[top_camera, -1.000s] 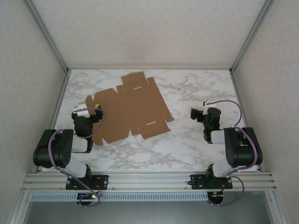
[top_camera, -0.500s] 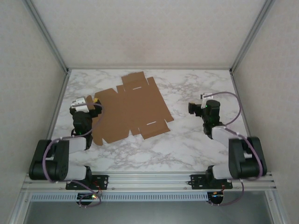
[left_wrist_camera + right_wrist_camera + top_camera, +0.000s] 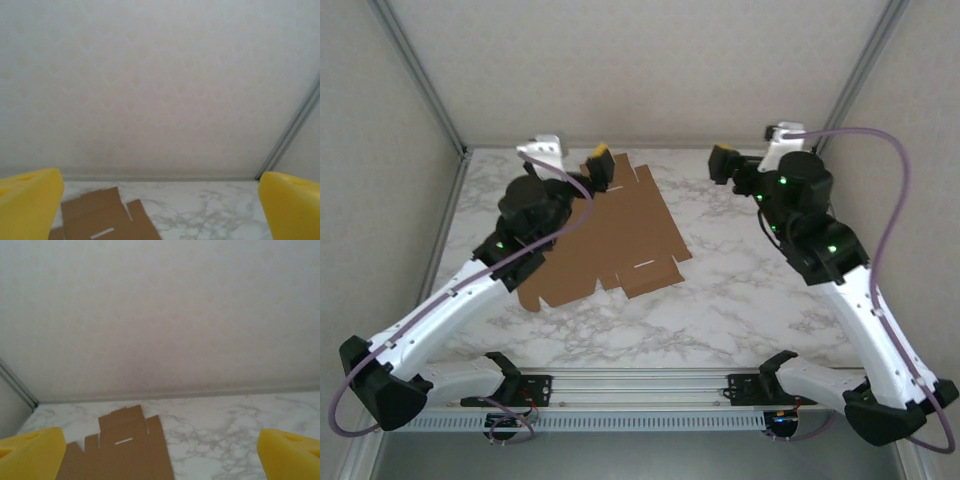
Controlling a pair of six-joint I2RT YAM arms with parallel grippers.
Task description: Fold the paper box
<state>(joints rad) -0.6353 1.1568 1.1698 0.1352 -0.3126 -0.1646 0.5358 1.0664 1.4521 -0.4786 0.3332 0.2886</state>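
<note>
I need to fold the long side of the paper box (image 3: 620, 235) that faces my right gripper upright, so my right gripper needs to grab that side's outer edge next.
The paper box (image 3: 620, 235) lies unfolded and flat on the marble table, a brown die-cut sheet with flaps and slots, left of centre. My left gripper (image 3: 570, 158) hangs raised over its far left corner, open and holding nothing. My right gripper (image 3: 752, 150) is raised to the right of the sheet, also open and holding nothing. In the left wrist view the yellow fingertips (image 3: 27, 205) stand wide apart, with the paper box (image 3: 100, 222) low at the left. The right wrist view has wide yellow fingertips (image 3: 292, 452) and the paper box (image 3: 125, 452) below, at the left.
The marble table (image 3: 740, 290) is enclosed by pale walls and metal corner posts (image 3: 420, 80). An aluminium rail (image 3: 640, 385) carrying both arm bases runs along the near edge. The back wall (image 3: 160, 90) is close behind both grippers.
Both arms have lifted from low, folded poses near the front and reached up and toward the back wall. The paper box has not moved. Both grippers stayed open.
</note>
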